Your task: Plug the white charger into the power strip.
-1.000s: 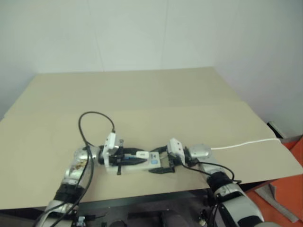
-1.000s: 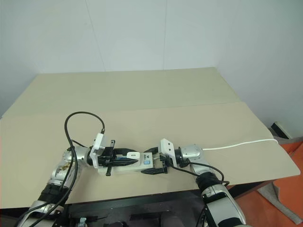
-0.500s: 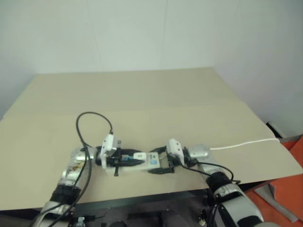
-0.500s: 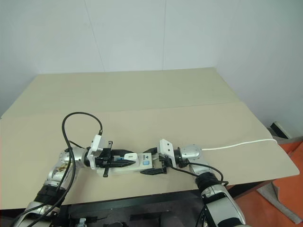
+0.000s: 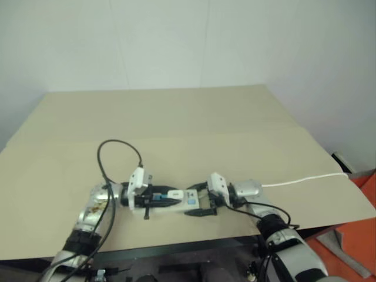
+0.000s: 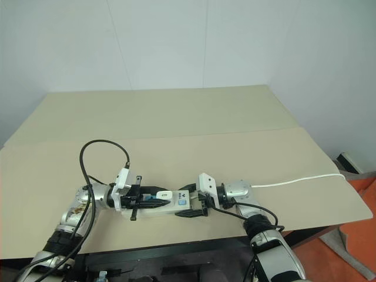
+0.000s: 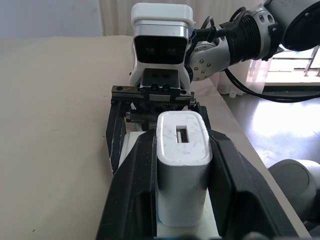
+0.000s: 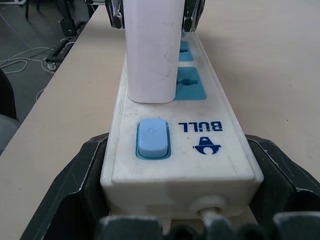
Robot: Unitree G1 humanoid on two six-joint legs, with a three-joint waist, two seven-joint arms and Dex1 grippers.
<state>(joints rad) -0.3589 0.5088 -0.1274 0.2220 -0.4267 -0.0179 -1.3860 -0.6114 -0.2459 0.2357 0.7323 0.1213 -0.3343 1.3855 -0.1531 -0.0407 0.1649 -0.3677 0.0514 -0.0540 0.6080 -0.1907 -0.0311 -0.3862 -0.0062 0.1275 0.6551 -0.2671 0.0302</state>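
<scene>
The white charger's base meets the power strip's top (image 5: pixel 178 205) (image 7: pixel 187 231), so it is time for my left gripper to open now.
The power strip (image 8: pixel 190 165) lies near the table's front edge, a white bar with blue sockets and a blue switch. My right gripper (image 5: pixel 198 201) is shut on its switch end, one black finger (image 8: pixel 75 190) against each long side. The white charger (image 7: pixel 182 165) stands upright on the strip, and its base meets the face at the socket nearest the switch (image 8: pixel 152 137); its prongs are hidden. My left gripper (image 5: pixel 176 197) reaches in from the left along the strip and is shut on the charger (image 5: pixel 174 193), a black finger on either side.
The strip's thin white cord (image 5: pixel 299 179) runs right to the table's edge. A black cable (image 5: pixel 117 147) loops up from my left wrist. The beige table (image 5: pixel 176 117) stretches away behind both hands; its front edge is just below them.
</scene>
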